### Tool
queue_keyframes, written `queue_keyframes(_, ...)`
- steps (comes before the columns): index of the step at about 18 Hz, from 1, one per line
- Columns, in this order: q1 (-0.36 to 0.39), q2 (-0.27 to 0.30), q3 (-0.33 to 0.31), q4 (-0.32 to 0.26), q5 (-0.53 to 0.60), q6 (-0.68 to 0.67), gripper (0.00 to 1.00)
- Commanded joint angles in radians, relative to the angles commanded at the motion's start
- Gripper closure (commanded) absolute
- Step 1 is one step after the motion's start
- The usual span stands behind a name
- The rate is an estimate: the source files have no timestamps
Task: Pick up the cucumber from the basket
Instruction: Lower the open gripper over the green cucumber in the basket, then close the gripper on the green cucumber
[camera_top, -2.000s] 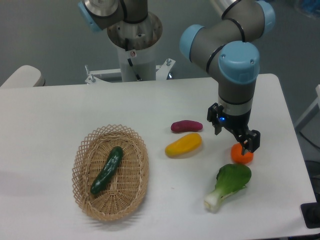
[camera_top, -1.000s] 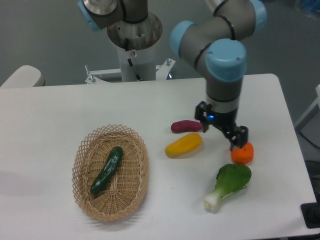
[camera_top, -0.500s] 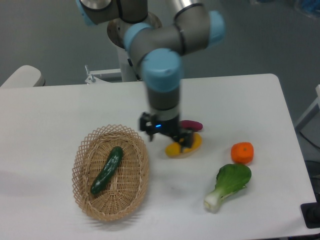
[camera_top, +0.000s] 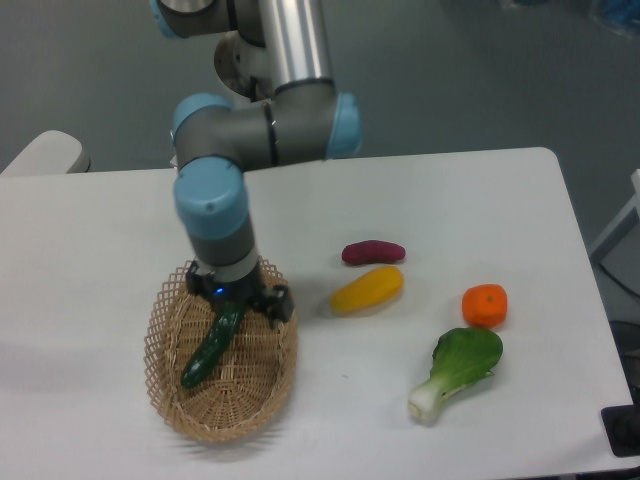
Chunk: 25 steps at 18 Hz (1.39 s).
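My gripper grabs the dark green cucumber (camera_top: 231, 313) near its middle next, to lift it out of the wicker basket.
The dark green cucumber (camera_top: 209, 348) lies slanted inside the oval tan wicker basket (camera_top: 168, 398) at the front left of the table. My gripper (camera_top: 238, 298) hangs over the basket's far part, above the cucumber's upper end. Its fingers (camera_top: 280, 303) stand apart, so it is open and holds nothing. The cucumber's top end is partly hidden by the gripper.
A yellow fruit (camera_top: 367, 288) and a purple sweet potato (camera_top: 372, 252) lie right of the basket. An orange fruit (camera_top: 484, 305) and a bok choy (camera_top: 455, 371) lie further right. The robot base (camera_top: 262, 60) stands at the back.
The arm has swung from the right side near the orange fruit leftward across the table and now hangs over the basket. The gripper stays open. The objects have not moved.
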Motion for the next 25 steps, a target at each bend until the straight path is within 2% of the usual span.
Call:
queue_keyframes(3, -0.022, -0.037, -0.006, 0.049, 0.003, 0.003, 0.0)
queue_keyframes(10, -0.025, -0.065, -0.005, 0.051, 0.006, 0.044, 0.0)
queue_keyframes(11, -0.025, -0.065, -0.002, 0.051, 0.005, 0.046, 0.12)
queue_keyframes(12, -0.025, -0.065, 0.0, 0.051, 0.005, 0.048, 0.4)
queue_keyframes(13, -0.025, -0.065, 0.005, 0.051, 0.003, 0.051, 0.58)
queue_keyframes(14, -0.025, -0.065, 0.009, 0.051, 0.005, 0.066, 0.69)
queue_keyframes(18, -0.023, -0.062, 0.02, 0.048, 0.003, 0.109, 0.79)
queue_keyframes(23, -0.014, -0.048, 0.07, 0.034, 0.005, 0.118, 0.8)
queue_keyframes(25, 0.001, -0.028, 0.09, 0.014, 0.006, 0.182, 0.8)
